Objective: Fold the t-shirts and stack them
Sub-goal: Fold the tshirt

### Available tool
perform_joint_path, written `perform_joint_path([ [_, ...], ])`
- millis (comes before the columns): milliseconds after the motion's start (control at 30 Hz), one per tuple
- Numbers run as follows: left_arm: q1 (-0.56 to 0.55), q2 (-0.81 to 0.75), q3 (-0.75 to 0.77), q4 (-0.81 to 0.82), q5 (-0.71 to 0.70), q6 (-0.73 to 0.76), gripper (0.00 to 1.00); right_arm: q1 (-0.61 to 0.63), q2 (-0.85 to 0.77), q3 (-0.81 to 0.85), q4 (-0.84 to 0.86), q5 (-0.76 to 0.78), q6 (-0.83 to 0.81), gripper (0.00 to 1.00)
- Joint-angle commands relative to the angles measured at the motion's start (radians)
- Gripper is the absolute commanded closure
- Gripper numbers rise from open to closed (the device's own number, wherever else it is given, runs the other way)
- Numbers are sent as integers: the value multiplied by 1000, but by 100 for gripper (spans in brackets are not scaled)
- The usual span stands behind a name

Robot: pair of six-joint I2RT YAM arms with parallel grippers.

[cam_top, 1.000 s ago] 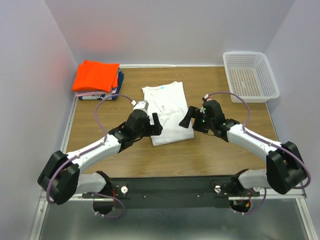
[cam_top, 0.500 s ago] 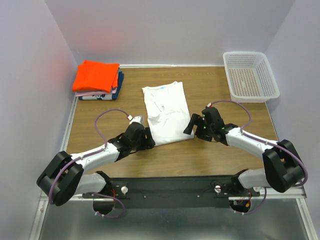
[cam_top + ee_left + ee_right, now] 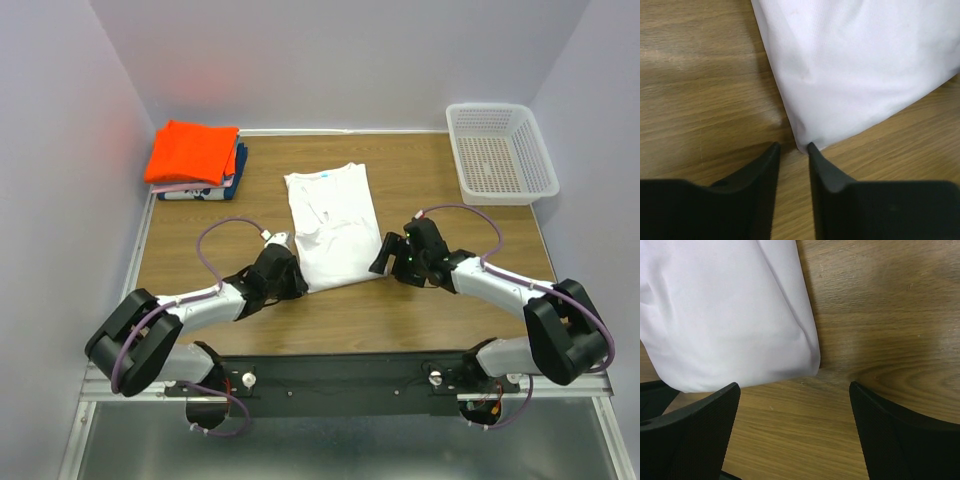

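Next, my right gripper grips the white t-shirt (image 3: 332, 225) by its near hem corner to fold the hem over toward the neck label.
A plain white t-shirt (image 3: 332, 225) lies partly folded lengthwise in the middle of the table, neck label at the far end. My left gripper (image 3: 298, 284) is low at its near left corner. In the left wrist view, the left gripper (image 3: 792, 146) has only a thin gap with bare wood between its jaws. Its right fingertip (image 3: 811, 148) touches the white t-shirt's (image 3: 855, 65) corner. My right gripper (image 3: 383, 255) is at the near right corner. In the right wrist view, the right gripper (image 3: 794, 386) stands wide open just short of the white t-shirt's (image 3: 725, 315) hem.
A folded orange t-shirt (image 3: 193, 150) lies on a dark blue one (image 3: 232, 172) at the far left corner. A white mesh basket (image 3: 488, 107) stands at the far right. Bare wooden table (image 3: 430, 180) lies between the white t-shirt and the basket.
Both grippers dropped from over the white shirt's near half to its near corners. The left jaws narrowed from wide open to a thin gap. The right jaws stayed wide.
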Motion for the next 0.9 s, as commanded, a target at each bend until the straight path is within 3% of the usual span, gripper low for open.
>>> perform_joint_path([
  [0, -7, 59, -4, -3, 17, 15, 73, -1, 11, -20, -10, 31, 1, 6],
  [67, -14, 79, -2, -1, 17, 15, 87, -1, 17, -20, -8, 31, -3, 10],
  [167, -16, 99, -4, 2, 13, 11, 100, -1, 41, -12, -7, 55, -6, 23],
  [333, -16, 124, 4, 2, 13, 13, 100, -1, 81, 0, 21, 48, 0, 52],
  [433, -17, 115, 3, -1, 11, 13, 100, -1, 103, 3, 30, 60, 1, 58],
  [733, -20, 98, -1, -4, 5, 15, 100, -1, 175, 25, 41, 100, 7, 64],
  [867, -19, 99, 4, -4, 8, 11, 100, -1, 170, 18, 39, 104, 1, 89],
])
